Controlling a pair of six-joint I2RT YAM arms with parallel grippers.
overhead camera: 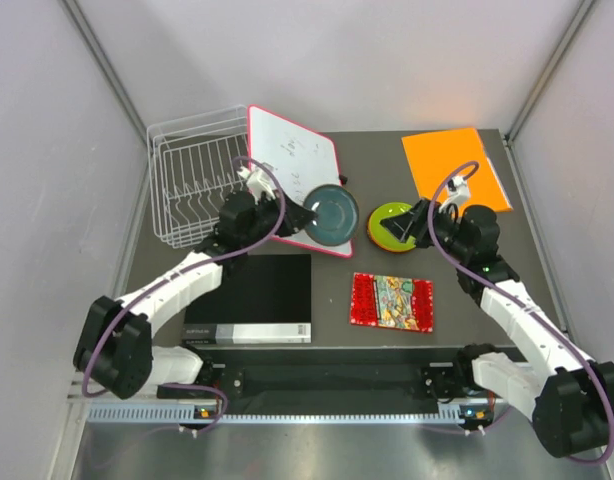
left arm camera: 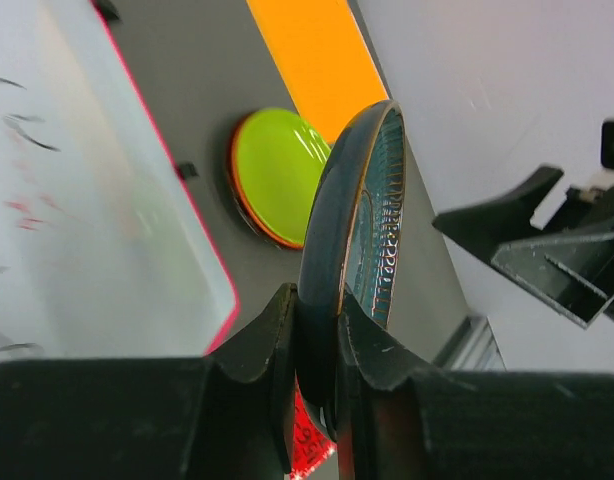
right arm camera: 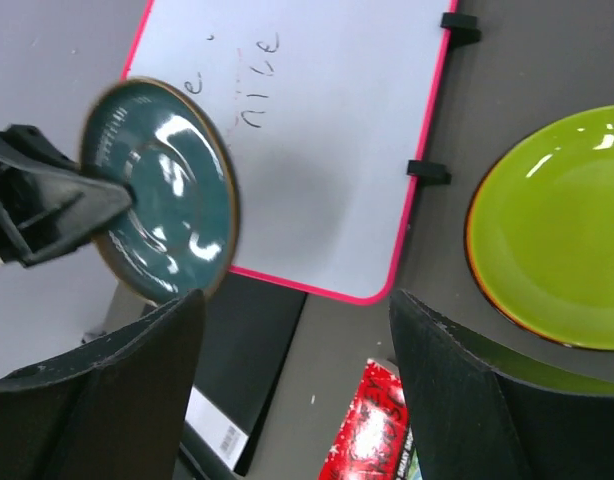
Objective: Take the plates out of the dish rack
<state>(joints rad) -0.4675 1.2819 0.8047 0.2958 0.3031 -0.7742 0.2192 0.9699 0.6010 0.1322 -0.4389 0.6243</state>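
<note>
It isn't time to close my right gripper yet: there is a gap between my fingers and the dark teal plate's free rim. The gripper needs to move about 3 cm to the left and about 2 cm down toward the plate's rim first, then close on it.
The white wire dish rack (overhead camera: 197, 175) stands at the back left, and I see no plates between its prongs. My left gripper (overhead camera: 302, 217) (left arm camera: 317, 305) is shut on the rim of the dark teal plate (overhead camera: 333, 213) (left arm camera: 359, 200) (right arm camera: 162, 190), holding it on edge above the table, right of the rack and over the whiteboard's corner. A lime green plate (overhead camera: 392, 226) (left arm camera: 277, 170) (right arm camera: 562, 230) lies flat on the table with an orange-red edge showing under it. My right gripper (overhead camera: 409, 228) (right arm camera: 295, 300) is open beside that plate, with nothing between its fingers.
A pink-edged whiteboard (overhead camera: 292, 160) leans between the rack and the plates. An orange sheet (overhead camera: 455, 165) lies at the back right. A red patterned packet (overhead camera: 391, 301) sits near the front centre, and a black box (overhead camera: 252, 297) lies left of it.
</note>
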